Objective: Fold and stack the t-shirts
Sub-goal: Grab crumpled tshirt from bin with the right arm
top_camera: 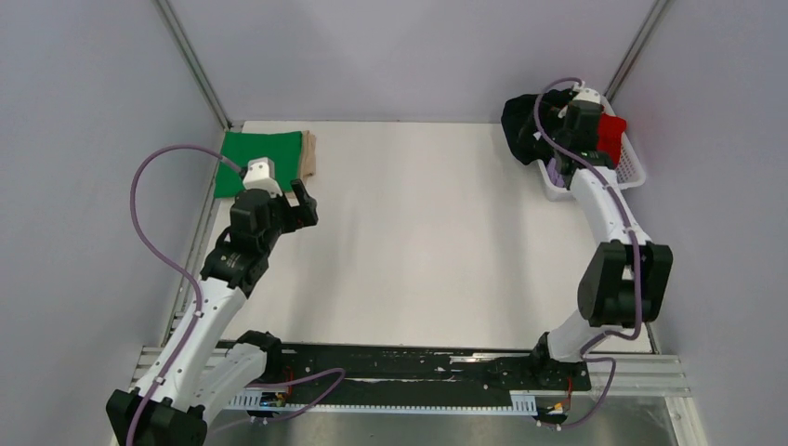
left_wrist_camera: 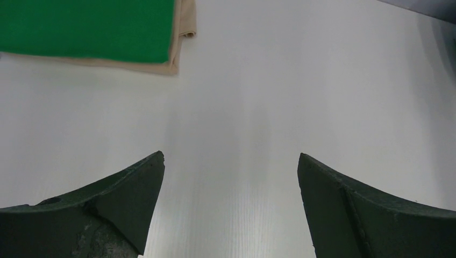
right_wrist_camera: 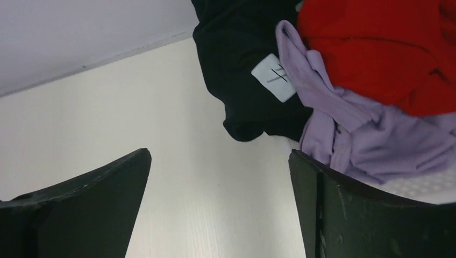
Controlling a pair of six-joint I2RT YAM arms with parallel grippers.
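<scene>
The robot's right gripper should next lift the black t-shirt out alone for folding, so it needs to grab that t-shirt by its part hanging over the basket's side (top_camera: 523, 136) (right_wrist_camera: 247, 95).
A folded green t-shirt (top_camera: 263, 158) lies on a folded tan t-shirt (top_camera: 312, 153) at the far left of the table. Both also show in the left wrist view, the green one (left_wrist_camera: 91, 29) on the tan one (left_wrist_camera: 184, 27). My left gripper (top_camera: 301, 200) is open and empty just right of this stack, over bare table (left_wrist_camera: 231, 161). A black t-shirt (top_camera: 520, 125), a red t-shirt (top_camera: 610, 135) and a lilac t-shirt (top_camera: 555, 172) are piled unfolded in the basket. My right gripper (top_camera: 556, 139) hovers open and empty (right_wrist_camera: 220, 156) by the black (right_wrist_camera: 242, 70), lilac (right_wrist_camera: 349, 129) and red (right_wrist_camera: 387, 48) cloth.
The white lattice basket (top_camera: 634, 172) stands at the far right corner, against the wall; its rim shows in the right wrist view (right_wrist_camera: 425, 185). The black shirt hangs over its left side onto the table. Grey walls enclose the table on three sides.
</scene>
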